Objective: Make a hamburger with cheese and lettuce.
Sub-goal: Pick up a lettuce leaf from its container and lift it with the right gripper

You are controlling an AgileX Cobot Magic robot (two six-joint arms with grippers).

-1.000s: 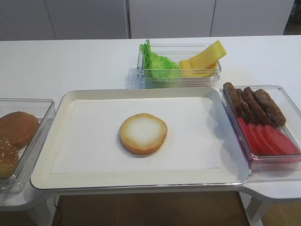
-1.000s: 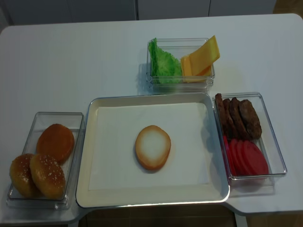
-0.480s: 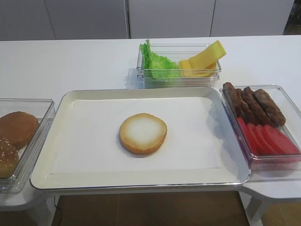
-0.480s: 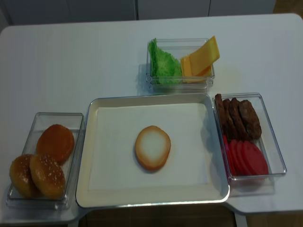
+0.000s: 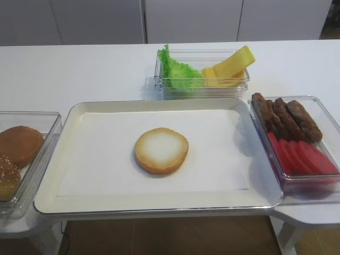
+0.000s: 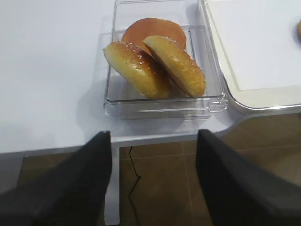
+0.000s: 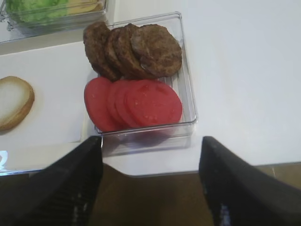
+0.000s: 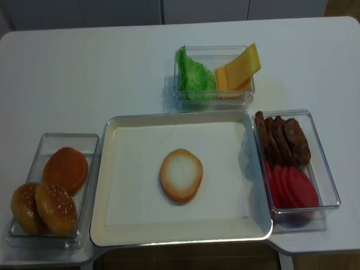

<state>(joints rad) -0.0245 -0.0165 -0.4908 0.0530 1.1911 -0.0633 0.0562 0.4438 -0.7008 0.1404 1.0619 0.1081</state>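
Observation:
My right gripper grips the green frilly lettuce by its top edge (image 8: pixel 181 52) next, to add it to the hamburger (image 8: pixel 181 175).
The hamburger bun half (image 5: pixel 161 150) (image 8: pixel 181 175) lies cut face up in the middle of the paper-lined tray (image 5: pixel 74 114). Behind the tray, a clear box (image 5: pixel 159 85) holds the green frilly lettuce (image 5: pixel 178 71) (image 8: pixel 194 76) on its left and the yellow cheese slices (image 5: pixel 231 66) (image 8: pixel 239 70) on its right. My right gripper (image 7: pixel 150 160) hangs open and empty over the table's near edge, in front of the patties and tomato; the bun half (image 7: pixel 14 102) shows at the left there. My left gripper (image 6: pixel 153 150) is open and empty off the front edge. Neither gripper appears in the exterior views.
A clear box (image 5: pixel 332 114) right of the tray holds brown patties (image 5: pixel 287 117) (image 7: pixel 134 49) and red tomato slices (image 5: pixel 303 156) (image 7: pixel 134 103). Another box (image 8: pixel 53 138) to the left holds domed buns (image 8: pixel 56 194) (image 6: pixel 155 63). Below the front edge is brown floor (image 6: pixel 188 188).

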